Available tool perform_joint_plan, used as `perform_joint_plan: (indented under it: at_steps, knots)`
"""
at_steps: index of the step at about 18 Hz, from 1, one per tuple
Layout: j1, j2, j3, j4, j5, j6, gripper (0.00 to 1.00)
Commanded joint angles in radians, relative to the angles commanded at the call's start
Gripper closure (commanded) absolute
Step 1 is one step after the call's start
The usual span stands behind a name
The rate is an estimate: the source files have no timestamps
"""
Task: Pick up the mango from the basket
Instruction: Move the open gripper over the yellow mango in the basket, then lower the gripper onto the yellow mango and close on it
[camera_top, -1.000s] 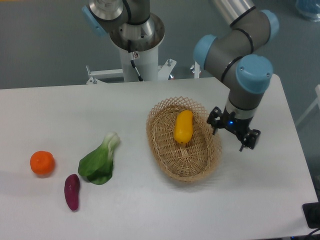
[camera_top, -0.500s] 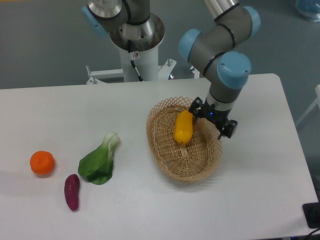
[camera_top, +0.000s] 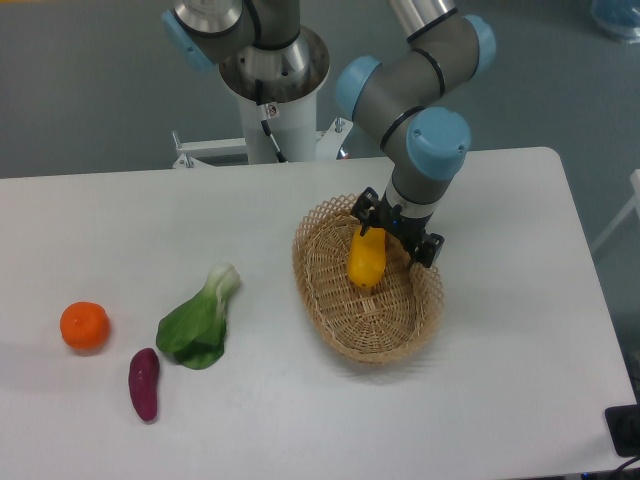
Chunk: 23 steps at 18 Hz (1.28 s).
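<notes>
The mango should be grabbed next by its rounded middle, so that my gripper can lift it out of the wicker basket.
The mango, a smooth yellow-orange oblong fruit, lies lengthwise in the oval wicker basket at the table's centre right. My gripper hangs over the basket's far end, just above the mango's upper tip, which it partly hides. Its two black fingers stand apart, one at the far rim and one toward the right rim, so it looks open with nothing held. The mango rests on the basket floor.
On the left of the table lie a round orange fruit, a purple sweet potato and a green bok choy. The arm's white base post stands behind the table's far edge.
The gripper has swung left from beside the basket's right rim to over the basket's far end, above the mango's tip. The mango and basket have not moved.
</notes>
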Motion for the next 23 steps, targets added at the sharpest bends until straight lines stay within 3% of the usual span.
perform_joint_plan:
  at_steps: [19,23]
  knots:
    - [-0.041,-0.029,-0.038,0.009,0.005,-0.106,0.00]
    - [-0.058,-0.040,-0.069,0.083,0.012,-0.129,0.00]
